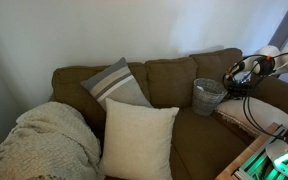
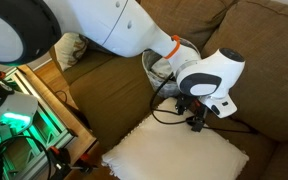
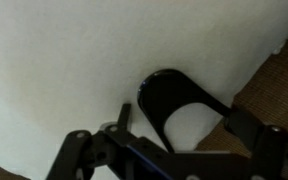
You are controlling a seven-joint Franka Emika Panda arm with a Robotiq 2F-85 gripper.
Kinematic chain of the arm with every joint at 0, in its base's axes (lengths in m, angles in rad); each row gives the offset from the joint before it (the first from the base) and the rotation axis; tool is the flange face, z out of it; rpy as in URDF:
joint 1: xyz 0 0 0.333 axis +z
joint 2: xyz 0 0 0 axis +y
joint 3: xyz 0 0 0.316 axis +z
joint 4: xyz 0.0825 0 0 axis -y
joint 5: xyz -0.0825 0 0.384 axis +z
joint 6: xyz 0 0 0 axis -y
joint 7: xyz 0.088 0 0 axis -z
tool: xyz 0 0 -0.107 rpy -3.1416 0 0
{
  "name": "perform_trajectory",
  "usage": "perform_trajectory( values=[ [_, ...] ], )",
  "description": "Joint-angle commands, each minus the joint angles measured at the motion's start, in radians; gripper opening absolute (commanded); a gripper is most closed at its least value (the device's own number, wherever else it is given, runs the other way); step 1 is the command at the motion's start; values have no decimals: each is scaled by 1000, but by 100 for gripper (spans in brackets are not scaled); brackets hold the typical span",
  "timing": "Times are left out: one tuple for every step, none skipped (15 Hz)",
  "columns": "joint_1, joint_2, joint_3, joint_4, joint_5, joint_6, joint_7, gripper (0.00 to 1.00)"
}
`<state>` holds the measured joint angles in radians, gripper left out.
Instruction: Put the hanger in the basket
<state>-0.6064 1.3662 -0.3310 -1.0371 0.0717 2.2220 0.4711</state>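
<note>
My gripper will grab the black hanger by its curved loop, so the rest can enter the basket first.
The grey woven basket stands on the brown sofa seat against the backrest; in an exterior view the arm hides most of it. A black hanger shows in the wrist view as a curved black loop on a white pillow. My gripper is low over that pillow with a finger on each side of the loop and looks open. It shows in both exterior views, to the right of the basket. I can make out the hanger in the second exterior view, dark on the white pillow under my gripper.
The white pillow lies on the seat under the gripper. A striped grey pillow, a large cream pillow and a knitted blanket fill the sofa's other end. Equipment with green lights stands beside the sofa.
</note>
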Motion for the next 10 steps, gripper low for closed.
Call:
perform_trajectory(
  values=[
    [-12, 43, -15, 38, 9, 30, 55, 100],
    [-16, 42, -16, 37, 11, 30, 64, 100],
    [-17, 42, -23, 35, 10, 29, 80, 100],
    [-19, 41, -30, 34, 9, 23, 94, 100],
    [-21, 44, -39, 35, 8, 20, 114, 100],
    [-26, 47, -39, 37, 9, 12, 120, 100],
    [-28, 50, -42, 36, 8, 11, 127, 95],
    [-31, 55, -38, 40, 8, 7, 127, 85],
    [-39, 73, -22, 65, 18, -7, 88, 71],
    [-37, 93, -13, 81, 12, -8, 66, 68]
  ],
)
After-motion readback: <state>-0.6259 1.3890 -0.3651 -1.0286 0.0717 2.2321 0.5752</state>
